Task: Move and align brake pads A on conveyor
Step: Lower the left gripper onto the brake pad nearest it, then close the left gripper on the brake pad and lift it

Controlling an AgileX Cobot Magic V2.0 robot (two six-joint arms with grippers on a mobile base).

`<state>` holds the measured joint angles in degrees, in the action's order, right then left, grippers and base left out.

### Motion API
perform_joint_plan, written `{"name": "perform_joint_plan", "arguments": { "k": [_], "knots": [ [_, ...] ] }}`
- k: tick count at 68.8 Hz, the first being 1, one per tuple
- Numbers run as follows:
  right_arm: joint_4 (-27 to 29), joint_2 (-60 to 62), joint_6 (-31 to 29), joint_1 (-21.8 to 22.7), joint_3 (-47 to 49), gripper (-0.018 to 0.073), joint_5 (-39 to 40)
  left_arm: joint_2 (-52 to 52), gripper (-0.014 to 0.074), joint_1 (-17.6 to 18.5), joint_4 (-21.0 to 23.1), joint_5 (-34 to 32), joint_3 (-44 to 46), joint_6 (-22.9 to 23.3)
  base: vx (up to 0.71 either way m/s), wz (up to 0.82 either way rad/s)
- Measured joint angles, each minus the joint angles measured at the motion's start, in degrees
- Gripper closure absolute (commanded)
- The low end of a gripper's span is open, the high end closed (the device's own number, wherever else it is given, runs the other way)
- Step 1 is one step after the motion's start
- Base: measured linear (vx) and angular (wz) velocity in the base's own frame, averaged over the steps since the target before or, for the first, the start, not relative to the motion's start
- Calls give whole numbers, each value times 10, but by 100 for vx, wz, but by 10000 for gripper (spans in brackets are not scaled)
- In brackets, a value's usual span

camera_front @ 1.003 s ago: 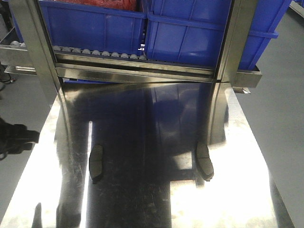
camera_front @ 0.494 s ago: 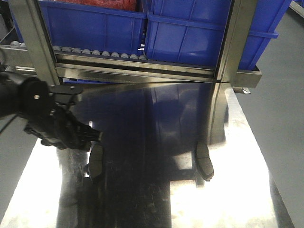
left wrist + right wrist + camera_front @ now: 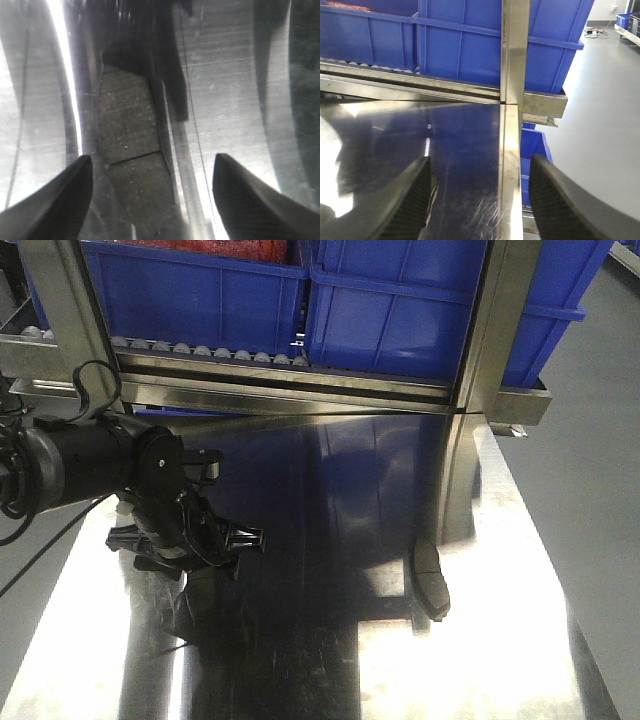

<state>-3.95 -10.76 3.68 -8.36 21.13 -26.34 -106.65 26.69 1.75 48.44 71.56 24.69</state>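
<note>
The brake pad needs its ends free for aligning. My left gripper should pick it up by its grooved middle (image 3: 134, 157).
Two dark-grey brake pads A lie on the shiny steel table (image 3: 330, 660). The right pad (image 3: 432, 585) lies bare out on the table, well in front of a steel upright. My left gripper (image 3: 195, 545) hangs over the left pad and hides most of it in the front view. In the left wrist view that pad (image 3: 131, 135) shows its centre groove, running across it between the spread black fingers (image 3: 65, 195) of the open left gripper (image 3: 152, 165), which touch nothing. The right gripper (image 3: 480, 175) is open and empty; a pad's edge (image 3: 434, 184) peeks from behind its left finger.
Blue bins (image 3: 390, 310) sit on a roller rack (image 3: 200, 348) behind the table. Steel uprights (image 3: 490, 330) stand at the table's back corners. One upright (image 3: 512, 55) rises straight ahead of the right gripper, with grey floor (image 3: 600, 125) beyond the table's right edge.
The left arm has swung in from the left and come down over the left pad, which was bare a second ago. Neither pad has moved.
</note>
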Motion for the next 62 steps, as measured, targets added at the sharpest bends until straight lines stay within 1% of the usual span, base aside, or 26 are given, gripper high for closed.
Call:
{"name": "perform_joint_plan", "arguments": {
  "k": [12, 20, 32, 40, 44, 49, 54, 56, 58, 62],
  "knots": [
    [0, 0, 0, 0, 0, 136, 0, -7, 82, 0, -1, -1, 0, 41, 0, 0],
    [0, 0, 0, 0, 0, 136, 0, -13, 82, 0, -9, -1, 0, 64, 0, 0],
    [0, 0, 0, 0, 0, 136, 0, -33, 85, 0, -18, 5, 1, 71, 0, 0],
    [0, 0, 0, 0, 0, 136, 0, -36, 124, 0, -21, 5, 3, 73, 0, 0],
    [0, 0, 0, 0, 0, 136, 0, -38, 168, 1, -22, 6, 5, 74, 0, 0],
    [0, 0, 0, 0, 0, 136, 0, -40, 253, 2, -27, 9, 7, 74, 0, 0],
    [0, 0, 0, 0, 0, 136, 0, -41, 366, 2, -34, 9, 7, 74, 0, 0],
    [0, 0, 0, 0, 0, 136, 0, -41, 431, 2, -38, 6, 7, 74, 0, 0],
    [0, 0, 0, 0, 0, 136, 0, -41, 470, 2, -42, 3, 7, 74, 0, 0],
    [0, 0, 0, 0, 0, 136, 0, -41, 587, 2, -47, -1, 7, 75, 0, 0]
  ]
}}
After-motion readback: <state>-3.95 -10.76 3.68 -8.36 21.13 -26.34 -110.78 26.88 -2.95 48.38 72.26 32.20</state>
